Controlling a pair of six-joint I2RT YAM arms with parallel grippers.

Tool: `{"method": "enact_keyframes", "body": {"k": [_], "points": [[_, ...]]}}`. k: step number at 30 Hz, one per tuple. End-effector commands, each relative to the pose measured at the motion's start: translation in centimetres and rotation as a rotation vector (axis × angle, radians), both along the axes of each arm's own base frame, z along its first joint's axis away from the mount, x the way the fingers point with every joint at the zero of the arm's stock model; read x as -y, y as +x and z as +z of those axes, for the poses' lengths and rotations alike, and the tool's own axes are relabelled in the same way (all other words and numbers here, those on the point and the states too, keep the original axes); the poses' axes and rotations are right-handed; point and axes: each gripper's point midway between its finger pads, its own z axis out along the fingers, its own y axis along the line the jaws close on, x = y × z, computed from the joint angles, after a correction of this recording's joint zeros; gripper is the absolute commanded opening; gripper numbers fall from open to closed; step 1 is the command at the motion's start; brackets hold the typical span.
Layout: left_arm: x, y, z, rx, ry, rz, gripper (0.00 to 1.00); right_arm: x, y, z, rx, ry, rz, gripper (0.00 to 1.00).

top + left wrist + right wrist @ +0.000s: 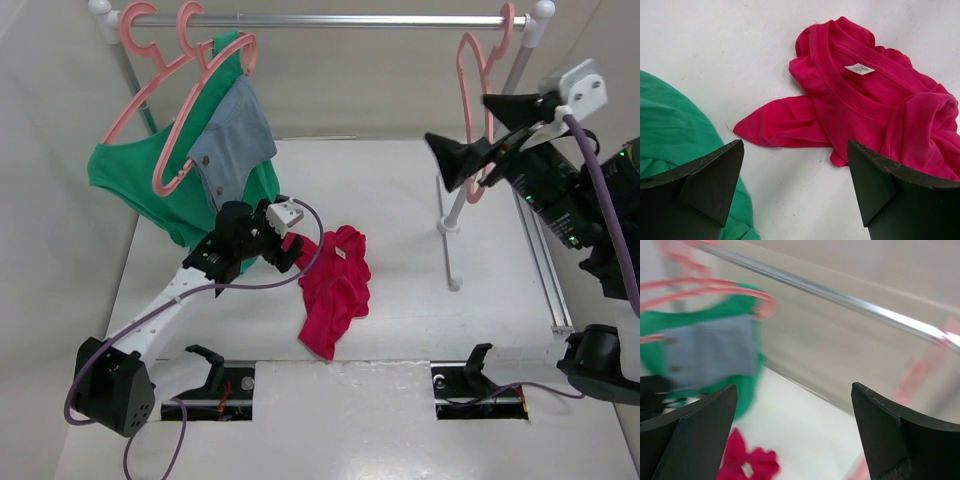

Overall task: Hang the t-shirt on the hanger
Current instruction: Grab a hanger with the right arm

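Note:
The right gripper grabs the bare pink hanger (478, 90) by its near end (475, 188) next. The hanger's opposite end and hook stay free to insert into the t-shirt's neck.
The crimson t-shirt (335, 290) lies crumpled on the white table, its neck and white label facing up in the left wrist view (875, 110). My left gripper (288, 245) hovers just left of it. It is open (795, 185), with bare table between the fingers and a sleeve tip just ahead. The bare pink hanger (478, 90) hangs by its hook at the right end of the rail. My right gripper (470, 135) is raised beside the hanger and open (795, 435), holding nothing. Its view is blurred and shows the t-shirt (747, 465) far below.
A green garment (130, 175) and a grey-blue garment (235, 135) hang on pink hangers at the left end of the metal rail (330, 20). The green cloth (675, 135) reaches down beside my left fingers. The rack's right post (452, 215) stands on the table.

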Motion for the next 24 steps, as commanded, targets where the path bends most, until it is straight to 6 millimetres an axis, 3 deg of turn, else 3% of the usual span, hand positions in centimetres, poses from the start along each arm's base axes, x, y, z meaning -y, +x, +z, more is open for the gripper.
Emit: {"method": "enact_keyframes", "body": {"k": [1, 5, 9, 14, 17, 21, 24], "points": [[0.5, -0.2, 2.1, 0.062, -0.06, -0.008, 0.81, 8.7, 3.3, -4.6, -0.168, -0.069, -0.522, 1.0], [0.2, -0.5, 1.6, 0.057, -0.053, 0.0, 0.81, 13.1, 4.5, -5.6, -0.191, -0.066, -0.711, 1.0], [0.2, -0.5, 1.6, 0.051, -0.059, 0.004, 0.81, 12.8, 7.6, -8.6, -0.273, -0.205, -0.748, 0.98], [0.1, -0.6, 2.1, 0.07, -0.068, 0.004, 0.81, 12.8, 9.0, -9.3, -0.295, -0.181, -0.785, 0.91], [0.0, -0.8, 2.0, 0.07, -0.068, 0.004, 0.81, 13.0, 9.8, -9.3, -0.289, -0.16, -0.79, 0.81], [0.0, -0.9, 2.2, 0.079, -0.072, 0.003, 0.81, 12.9, 11.3, -11.3, -0.327, -0.204, -0.789, 0.7], [-0.1, -1.1, 2.1, 0.079, -0.072, 0.003, 0.81, 13.0, 11.6, -12.2, -0.34, -0.2, -0.775, 0.4]]}}
